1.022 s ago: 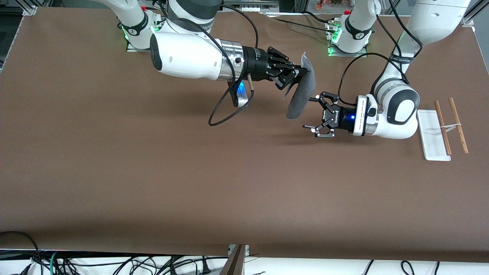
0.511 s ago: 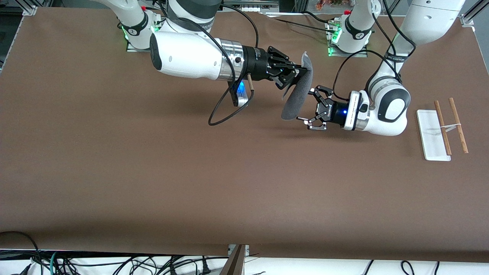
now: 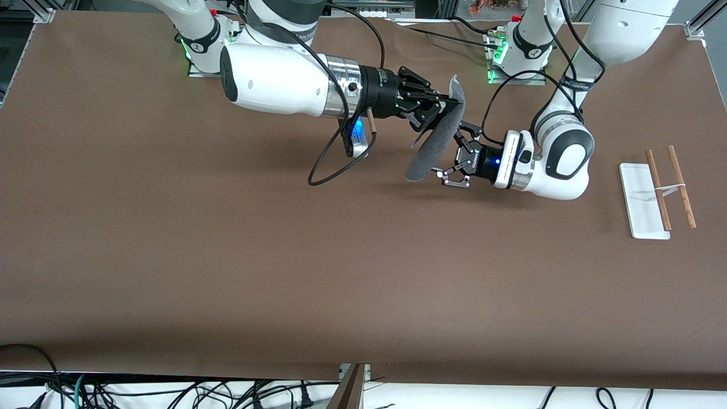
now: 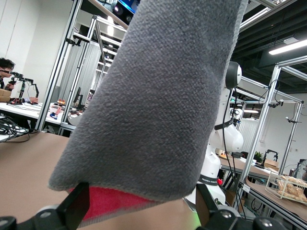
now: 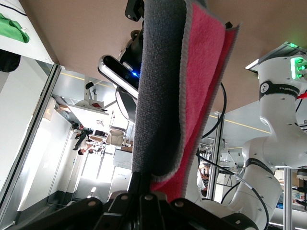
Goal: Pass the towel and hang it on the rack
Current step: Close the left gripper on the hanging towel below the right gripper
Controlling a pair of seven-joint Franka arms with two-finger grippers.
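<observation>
I should grab the towel's hem beside the pink-red inside with my left gripper to hang it on the rack [image 3: 659, 187].
The towel [image 3: 436, 145] hangs in the air over the table's middle, dark grey face outward and pink-red inside the fold. My right gripper [image 3: 451, 103] is shut on its upper edge, and in the right wrist view the folded towel [image 5: 182, 86] rises straight out of that gripper [image 5: 151, 184]. My left gripper [image 3: 450, 149] is open, one finger on each side of the towel's lower part. In the left wrist view the grey towel [image 4: 158, 96] fills the space between that gripper's [image 4: 141, 208] black fingers [image 4: 76, 208]. The rack [image 3: 659, 187] stands on its white base [image 3: 642, 199] at the left arm's end of the table.
A black cable loop [image 3: 335, 165] hangs under the right arm's wrist. Both arm bases [image 3: 517, 51] stand along the table's edge farthest from the front camera. Brown table surface [image 3: 284, 272] lies bare toward the front camera.
My left gripper has moved away from the rack toward the towel, and its open fingers now straddle the hanging part. The towel's lower end has swung slightly toward the right arm's end.
</observation>
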